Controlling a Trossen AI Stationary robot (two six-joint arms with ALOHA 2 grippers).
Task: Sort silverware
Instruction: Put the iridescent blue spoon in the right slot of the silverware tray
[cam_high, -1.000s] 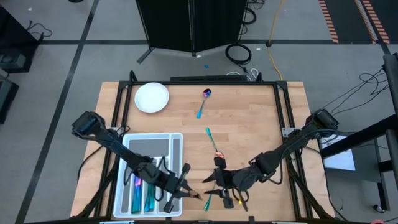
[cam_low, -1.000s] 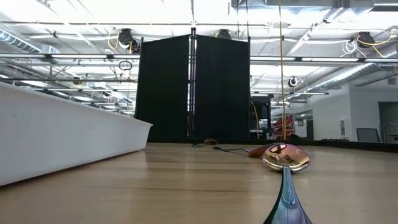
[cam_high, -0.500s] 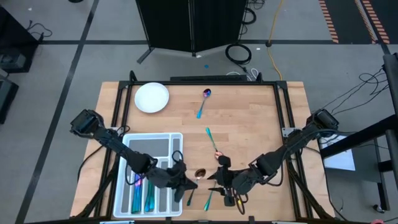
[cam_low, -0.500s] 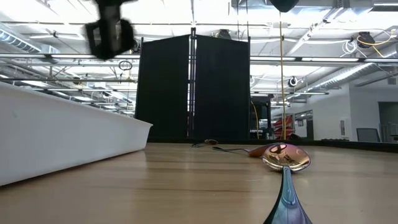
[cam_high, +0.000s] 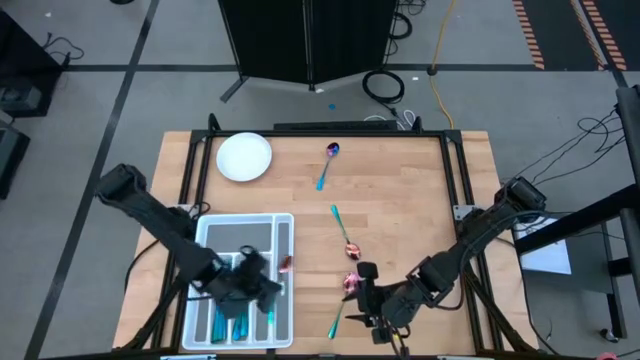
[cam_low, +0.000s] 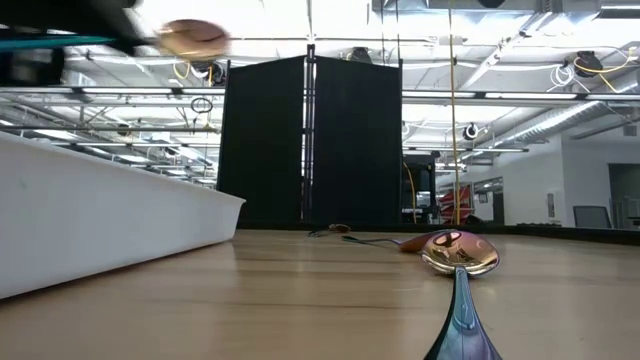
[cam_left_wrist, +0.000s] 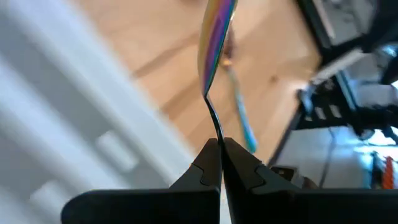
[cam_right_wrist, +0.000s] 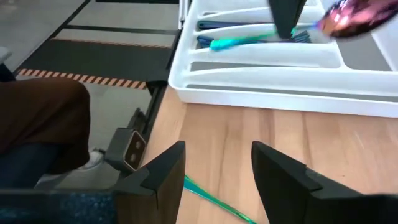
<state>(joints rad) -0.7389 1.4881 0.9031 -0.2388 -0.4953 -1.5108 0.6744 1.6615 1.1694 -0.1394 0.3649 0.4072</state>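
The spoon points diagonally across the sides of the tray's sections. My left gripper should keep holding it until I turn it and bring it down into the tray.
Iridescent spoons are the silverware in view. My left gripper (cam_high: 266, 284) is shut on one spoon (cam_right_wrist: 273, 36) above the white compartment tray (cam_high: 210, 232); its bowl (cam_high: 285, 264) hangs over the tray's right side. Several pieces (cam_high: 228, 318) lie in the tray. My right gripper (cam_right_wrist: 214, 171) stands open near the table's front edge, above the teal handle (cam_right_wrist: 208, 194) of a spoon (cam_high: 341, 305) lying flat on the table. Two more spoons (cam_high: 344, 232) (cam_high: 327, 166) lie farther back. My left gripper pinches the spoon's slim handle (cam_left_wrist: 217, 132) between its two shut fingers, nearer the bowl than the teal free end (cam_right_wrist: 217, 43). The fingers lie across the handle. The spoon hangs roughly level and clear of the tray, its bowl (cam_left_wrist: 216, 34) pointing away from the gripper.
A white round plate (cam_high: 244, 157) sits at the far left of the table. The tray's wall (cam_low: 100, 220) rises at the left in the low view. A spoon's bowl (cam_low: 460, 253) rests on the wood close to the low camera. A person's trouser leg (cam_right_wrist: 37, 124) shows beyond the near edge.
My left gripper has lowered a spoon and carried it toward the table's left, over the tray, rolling its wrist on the way. My right gripper has edged slightly toward the near edge, staying open.
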